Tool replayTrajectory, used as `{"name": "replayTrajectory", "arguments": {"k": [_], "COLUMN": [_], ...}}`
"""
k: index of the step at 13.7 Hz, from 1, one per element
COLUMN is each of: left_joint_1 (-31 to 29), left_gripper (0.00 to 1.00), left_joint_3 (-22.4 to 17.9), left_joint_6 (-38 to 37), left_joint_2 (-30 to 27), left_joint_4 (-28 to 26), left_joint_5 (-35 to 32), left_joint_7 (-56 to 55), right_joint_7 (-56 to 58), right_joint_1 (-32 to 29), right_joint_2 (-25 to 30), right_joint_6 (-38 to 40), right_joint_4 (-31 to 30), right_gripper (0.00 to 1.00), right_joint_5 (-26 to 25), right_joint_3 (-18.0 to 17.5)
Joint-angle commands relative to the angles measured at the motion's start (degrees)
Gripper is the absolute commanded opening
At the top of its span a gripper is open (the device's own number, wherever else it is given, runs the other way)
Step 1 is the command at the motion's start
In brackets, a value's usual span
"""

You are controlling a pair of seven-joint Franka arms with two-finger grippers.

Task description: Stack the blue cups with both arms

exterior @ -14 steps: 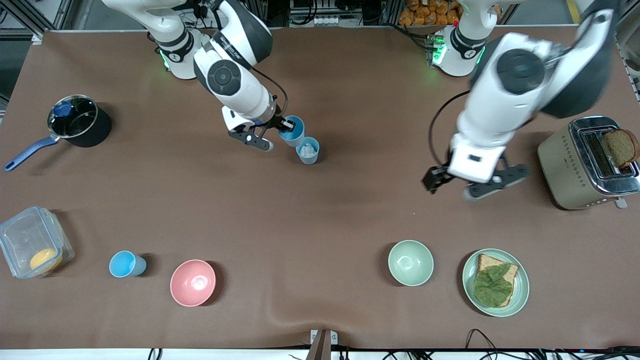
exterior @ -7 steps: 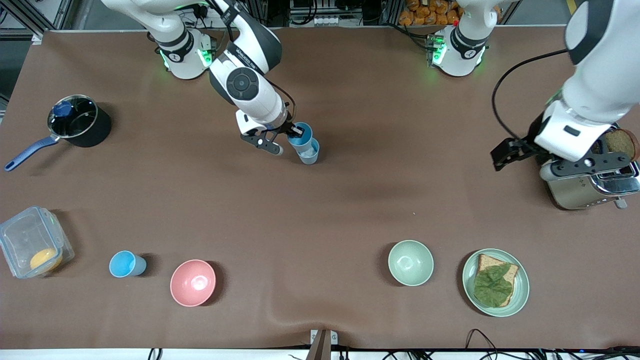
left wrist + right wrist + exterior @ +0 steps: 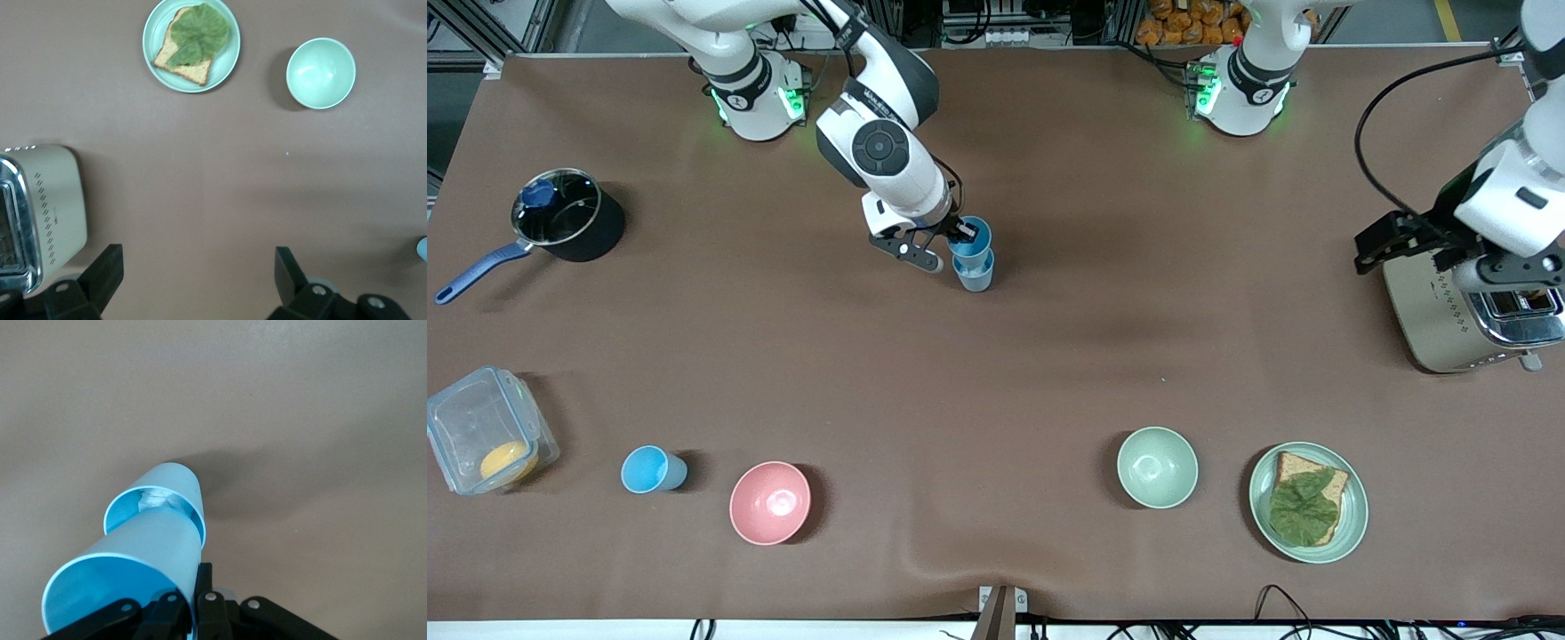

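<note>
I need to let go of the held cup with my right gripper now, because its bottom sits in the lower cup's opening and it would stay nested.
My right gripper (image 3: 963, 233) (image 3: 198, 600) is shut on the rim of a bright blue cup (image 3: 971, 238) (image 3: 133, 567). It holds the cup tilted, right over a duller grey-blue cup (image 3: 975, 274) (image 3: 170, 493) that stands mid-table and has a white crumpled scrap (image 3: 155, 499) inside. The held cup's base is at the lower cup's mouth; how deep it sits is hidden. My left gripper (image 3: 1445, 258) (image 3: 198, 260) hangs open and empty above the table, beside the toaster. A third blue cup (image 3: 649, 469) stands apart, near the front camera.
A toaster (image 3: 1432, 311) (image 3: 47, 200) stands at the left arm's end. A pale green bowl (image 3: 1157, 467) (image 3: 320, 72), a plate (image 3: 1263, 507) (image 3: 191, 44) with bread and lettuce, a pink bowl (image 3: 770, 502) and a clear box (image 3: 480, 418) lie nearer the front camera. A black pot (image 3: 596, 236) sits near the table's edge on the right arm's side.
My right gripper carried the bright blue cup sideways until it came over the grey-blue cup. The left arm swung away from mid-table to the toaster, its gripper still open.
</note>
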State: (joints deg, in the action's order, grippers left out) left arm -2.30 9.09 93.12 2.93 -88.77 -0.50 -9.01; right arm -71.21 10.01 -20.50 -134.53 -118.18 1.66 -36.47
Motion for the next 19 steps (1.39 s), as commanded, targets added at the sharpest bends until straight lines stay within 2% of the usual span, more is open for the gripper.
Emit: {"name": "replayTrajectory", "arguments": {"k": [1,2,4,5,6,7,9,11,14,19], "left_joint_1": [3.26,3.79,3.53,3.19,3.44,3.79,3.62,3.62,3.97,4.06], "left_gripper": [1.00,1.00,1.00,1.00,1.00,1.00,1.00,1.00,1.00,1.00], "left_joint_3": [-2.58,-4.06,-4.08,-4.17,-4.25,-4.25,-4.08,-4.17,-4.17,-4.25], "left_joint_6": [-2.50,-2.68,-2.95,-2.86,-2.77,-2.68,-2.33,-2.33,-2.07,-2.16], "left_joint_2": [-1.52,-1.61,-1.61,-1.61,-1.44,-0.91,-1.00,-0.91,-0.91,-0.82], "left_joint_4": [0.18,0.09,0.18,0.26,0.18,0.18,0.18,0.18,0.44,1.49], "left_joint_5": [0.42,0.42,0.33,0.42,0.50,1.11,1.38,1.56,4.28,3.93], "left_joint_7": [1.01,1.18,1.71,1.89,1.97,1.89,1.89,1.98,1.89,1.63], "right_joint_7": [-2.52,-2.62,-2.62,-2.36,-2.44,-2.35,-0.87,4.38,16.76,41.46], "right_joint_1": [0.36,0.45,0.36,0.01,-0.51,-0.52,-0.78,-3.67,-7.71,-7.90], "right_joint_2": [-1.65,-2.09,-2.18,-2.18,-2.09,-1.83,-1.74,-0.78,3.96,11.60], "right_joint_6": [-1.95,-2.22,-2.14,-1.53,-1.09,-0.39,3.81,9.96,18.66,31.16], "right_joint_4": [0.93,1.02,1.28,1.63,2.16,2.77,6.28,8.66,9.28,9.55], "right_gripper": [0.00,0.00,0.00,0.29,0.83,1.00,1.00,1.00,1.00,1.00], "right_joint_5": [-1.93,-2.62,-2.89,-2.98,-3.24,-3.25,-3.25,-3.33,-3.16,-1.23], "right_joint_3": [-0.09,-0.18,-0.09,-0.09,-0.09,0.00,0.87,0.88,1.84,15.44]}}
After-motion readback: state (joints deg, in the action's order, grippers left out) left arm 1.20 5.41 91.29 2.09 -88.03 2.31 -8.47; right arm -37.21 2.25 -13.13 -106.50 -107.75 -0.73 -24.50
